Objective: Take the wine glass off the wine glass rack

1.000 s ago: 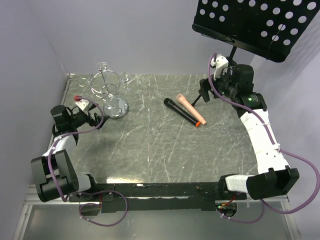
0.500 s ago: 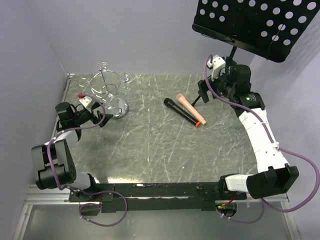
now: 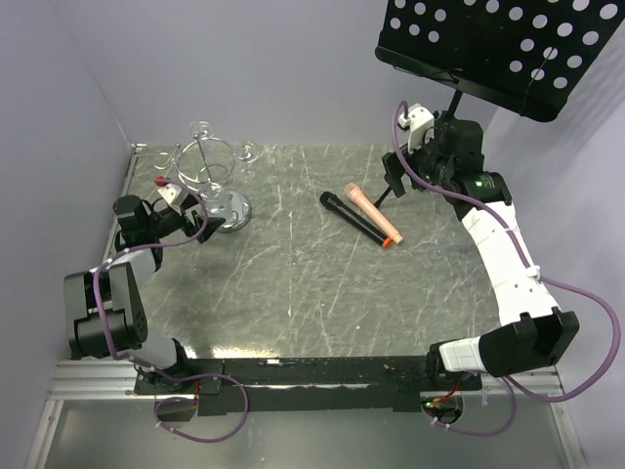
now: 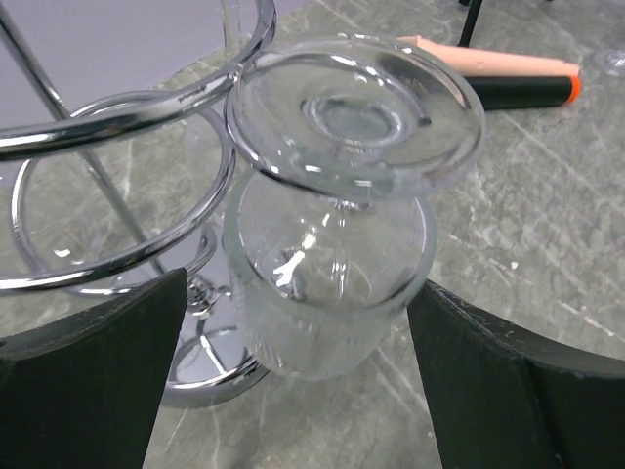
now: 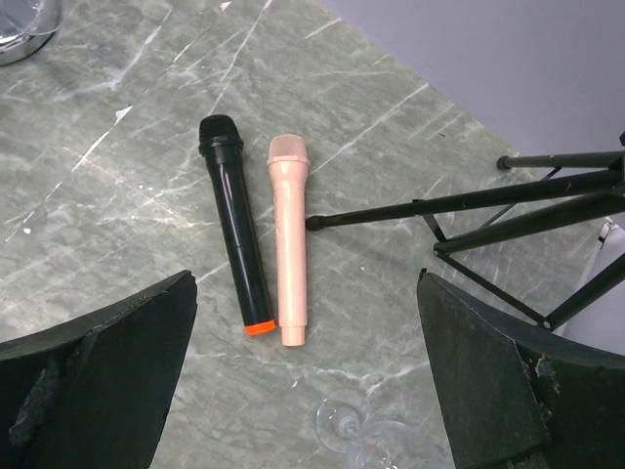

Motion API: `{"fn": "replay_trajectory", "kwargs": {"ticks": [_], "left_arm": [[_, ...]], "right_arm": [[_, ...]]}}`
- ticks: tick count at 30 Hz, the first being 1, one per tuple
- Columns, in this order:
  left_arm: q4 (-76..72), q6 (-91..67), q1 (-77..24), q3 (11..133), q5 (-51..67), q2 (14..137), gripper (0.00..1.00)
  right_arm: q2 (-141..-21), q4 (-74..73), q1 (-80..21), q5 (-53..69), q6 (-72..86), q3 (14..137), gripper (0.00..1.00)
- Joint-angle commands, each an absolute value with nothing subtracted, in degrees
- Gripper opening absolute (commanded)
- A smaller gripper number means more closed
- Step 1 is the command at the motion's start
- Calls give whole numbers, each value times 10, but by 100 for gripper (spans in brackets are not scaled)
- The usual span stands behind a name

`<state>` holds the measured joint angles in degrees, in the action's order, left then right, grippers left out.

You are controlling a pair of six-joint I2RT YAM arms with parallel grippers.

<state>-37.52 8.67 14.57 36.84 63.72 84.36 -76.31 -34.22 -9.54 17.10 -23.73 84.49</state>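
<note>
I should next grab the wine glass's bowl (image 4: 327, 283) with my left gripper, so its foot can slip off the ring.
The wine glass rack (image 3: 207, 166) stands at the table's back left, a chrome wire stand on a round mirror base (image 4: 210, 366). A clear wine glass (image 4: 327, 283) hangs upside down from one of its rings, foot (image 4: 356, 117) on top. My left gripper (image 4: 303, 391) is open, with its dark fingers (image 4: 93, 381) on either side of the glass bowl and a gap on each side. In the top view this gripper (image 3: 200, 227) sits just left of the rack's base. My right gripper (image 3: 394, 174) hangs open at the back right, holding nothing.
A black microphone (image 5: 234, 225) and a pink one (image 5: 290, 239) lie side by side mid-table. The black music stand's tripod legs (image 5: 469, 205) spread at the back right. Another clear glass (image 5: 366, 435) stands upright on the table below the right gripper (image 5: 308, 391). More glasses sit on and behind the rack.
My left gripper has moved in toward the rack and now straddles the hanging glass. The right gripper has drifted slightly toward the back left.
</note>
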Motion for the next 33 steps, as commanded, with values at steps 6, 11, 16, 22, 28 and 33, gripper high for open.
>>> {"fn": "replay_trajectory", "kwargs": {"ticks": [6, 11, 16, 22, 28, 33], "left_arm": [[-415, 81, 139, 401, 666, 860, 93], [-421, 74, 132, 398, 673, 863, 93], [-435, 56, 125, 396, 682, 868, 83], [-402, 83, 128, 402, 678, 861, 71], [-374, 97, 135, 403, 679, 845, 59], [-377, 78, 144, 400, 677, 827, 51]], "right_arm": [[-769, -333, -111, 163, -243, 880, 100], [-771, -330, -112, 161, -243, 877, 100], [-771, -327, -115, 161, -242, 874, 100], [-768, -323, -115, 160, -242, 868, 100], [-763, -318, -116, 162, -240, 860, 100], [-755, -313, -116, 161, -240, 850, 100]]}}
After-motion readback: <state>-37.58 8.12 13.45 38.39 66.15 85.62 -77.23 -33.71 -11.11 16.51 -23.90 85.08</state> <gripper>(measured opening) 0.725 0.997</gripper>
